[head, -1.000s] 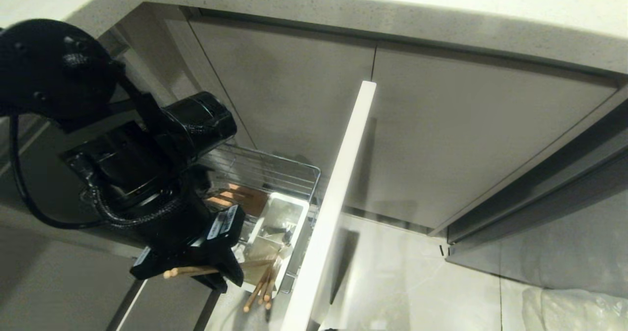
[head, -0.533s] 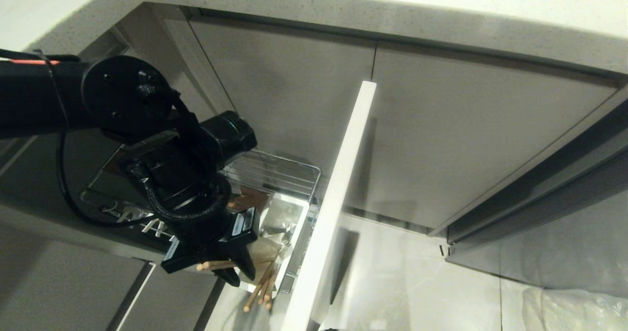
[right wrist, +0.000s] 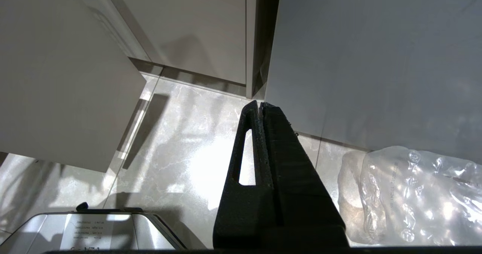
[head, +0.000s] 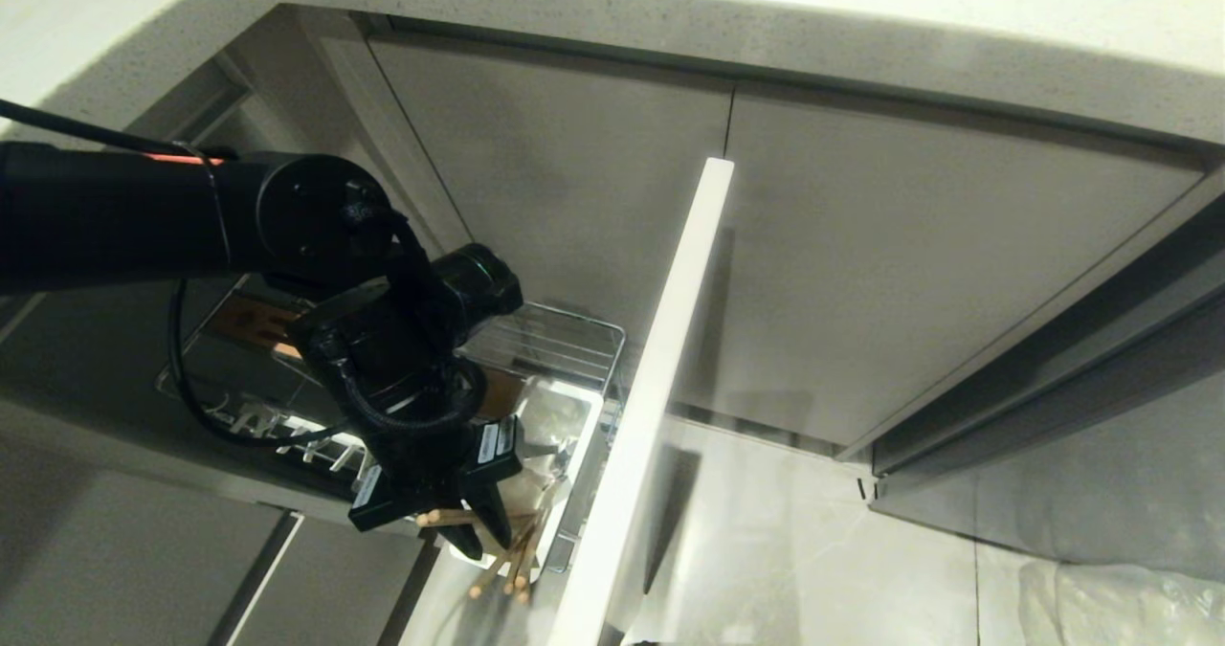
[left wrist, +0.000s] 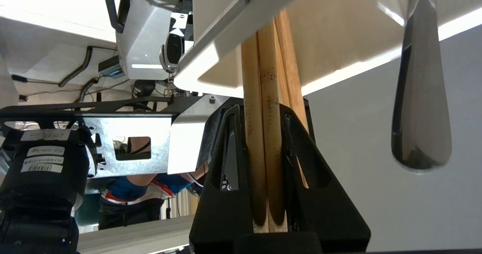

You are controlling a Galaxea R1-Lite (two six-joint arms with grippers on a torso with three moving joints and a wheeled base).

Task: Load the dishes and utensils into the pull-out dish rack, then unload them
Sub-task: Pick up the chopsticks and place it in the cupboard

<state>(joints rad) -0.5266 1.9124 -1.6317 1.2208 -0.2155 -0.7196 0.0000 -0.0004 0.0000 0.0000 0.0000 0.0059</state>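
My left gripper is ready to open, because the far ends of the chopsticks are inside the white utensil caddy's rim in the left wrist view.
The pull-out dish rack stands drawn out under the counter, its pale front panel seen edge-on. My left gripper hangs low over the rack's white utensil caddy. It is shut on a pair of light-wood chopsticks, whose ends stick out behind the fingers. In the left wrist view the sticks run up into the caddy. The silver fork shows its handle beside them. The dishes are out of view. My right gripper is shut and empty, parked above the floor.
More wooden sticks poke out of the caddy's near end. Metal prongs and a wooden strip lie under my left arm. Grey cabinet doors stand behind. A clear plastic bag lies on the tiled floor. A person's blue-and-red clothing shows behind.
My left arm has swung right and down over the rack, carrying the chopsticks closer to the caddy. The right arm has stayed still.
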